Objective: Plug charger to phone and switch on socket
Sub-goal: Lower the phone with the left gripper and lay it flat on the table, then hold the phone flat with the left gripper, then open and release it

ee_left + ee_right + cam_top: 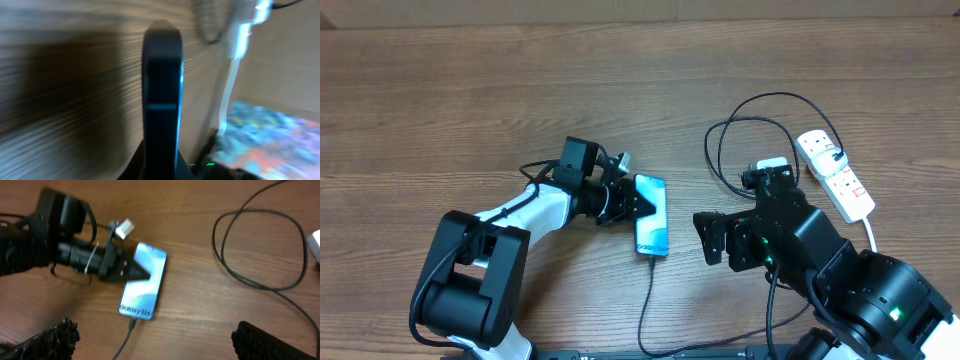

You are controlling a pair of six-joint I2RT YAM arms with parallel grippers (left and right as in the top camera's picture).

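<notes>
It's too early to let go, as a gap parts the phone's edge (pixel 162 95) from its shadow. My left gripper should keep holding the phone and move it about 10 cm to the left and about 2 cm down first, until its back rests on the tabletop.
The phone (pixel 653 222) is held just above the wooden table with its blue screen up; the right wrist view shows its "Galaxy" lettering (pixel 144 287). The black charger cable (pixel 650 290) runs from the front edge up to the phone, and its connector tip (pixel 132 324) sits at the phone's near end. More of the cable loops (pixel 720 150) toward the white socket strip (pixel 835 175). My left gripper (pixel 636 205) is shut on the phone's left edge, seen edge-on in the left wrist view (pixel 162 100). My right gripper (pixel 722 240) is open and empty, to the right of the phone.
The socket's white cord (pixel 872 235) runs toward the front right. The cable loop (pixel 260 245) lies on the table between the phone and the socket. The right arm's body (pixel 860 290) fills the front right corner.
</notes>
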